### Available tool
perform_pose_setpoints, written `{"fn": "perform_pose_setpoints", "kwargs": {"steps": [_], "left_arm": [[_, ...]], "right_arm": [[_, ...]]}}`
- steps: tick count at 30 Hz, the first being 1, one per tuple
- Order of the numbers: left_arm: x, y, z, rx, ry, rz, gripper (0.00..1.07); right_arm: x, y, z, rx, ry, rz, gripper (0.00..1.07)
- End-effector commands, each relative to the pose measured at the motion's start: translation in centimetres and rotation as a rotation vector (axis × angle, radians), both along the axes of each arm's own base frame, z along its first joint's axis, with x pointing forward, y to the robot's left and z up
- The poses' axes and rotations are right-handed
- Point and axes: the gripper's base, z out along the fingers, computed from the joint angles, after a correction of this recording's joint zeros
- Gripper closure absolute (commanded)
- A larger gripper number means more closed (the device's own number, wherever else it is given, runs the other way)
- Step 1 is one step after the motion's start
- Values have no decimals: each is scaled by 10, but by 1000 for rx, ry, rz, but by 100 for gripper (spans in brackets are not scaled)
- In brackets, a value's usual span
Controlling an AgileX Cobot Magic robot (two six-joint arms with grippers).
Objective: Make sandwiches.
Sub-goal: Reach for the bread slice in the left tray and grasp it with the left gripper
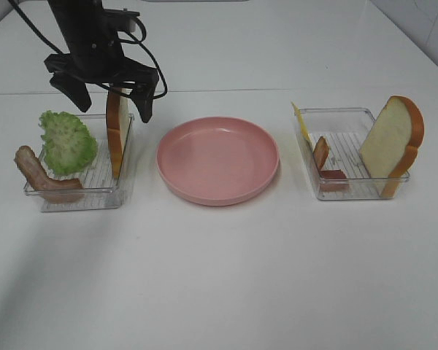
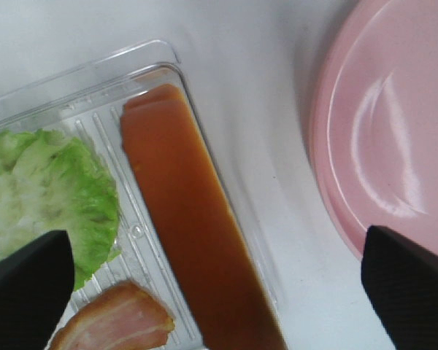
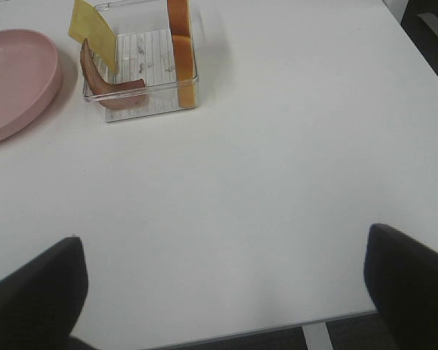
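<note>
My left gripper closes next, which would catch the slice: its fingers are beside the bread slice's upper part, above the clear tray (image 1: 80,198).
My left gripper (image 1: 113,103) is open and hovers just above an upright bread slice (image 1: 117,133) standing along the right wall of the left clear tray (image 1: 80,198). In the left wrist view its fingers (image 2: 25,292) straddle the slice's orange-brown crust (image 2: 190,219), apart from it. A green lettuce leaf (image 1: 68,142) and a bacon strip (image 1: 44,177) lie in the same tray. The right tray (image 1: 350,191) holds a bread slice (image 1: 393,140), a cheese slice (image 1: 301,122) and bacon (image 1: 323,157). My right gripper (image 3: 223,292) is open and empty over bare table, away from that tray (image 3: 142,73).
An empty pink round plate (image 1: 217,159) sits between the two trays; it also shows in the left wrist view (image 2: 387,124) and the right wrist view (image 3: 14,80). The white table's edge (image 3: 226,332) lies near my right gripper.
</note>
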Motion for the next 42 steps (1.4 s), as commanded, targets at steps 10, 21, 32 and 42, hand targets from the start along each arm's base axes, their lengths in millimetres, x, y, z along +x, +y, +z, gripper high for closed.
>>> {"fn": "perform_pose_setpoints", "kwargs": {"steps": [10, 21, 32, 42], "left_arm": [[-8, 2, -1, 35, 90, 7, 35], [-8, 1, -1, 28, 93, 19, 60], [-8, 1, -1, 28, 93, 19, 60], [-8, 3, -1, 40, 90, 38, 107]], "right_arm": [[-3, 0, -1, 2, -31, -9, 9], [-3, 0, -1, 2, -31, -9, 9], [-3, 0, -1, 2, -31, -9, 9], [-3, 0, -1, 2, -31, -9, 9]]}}
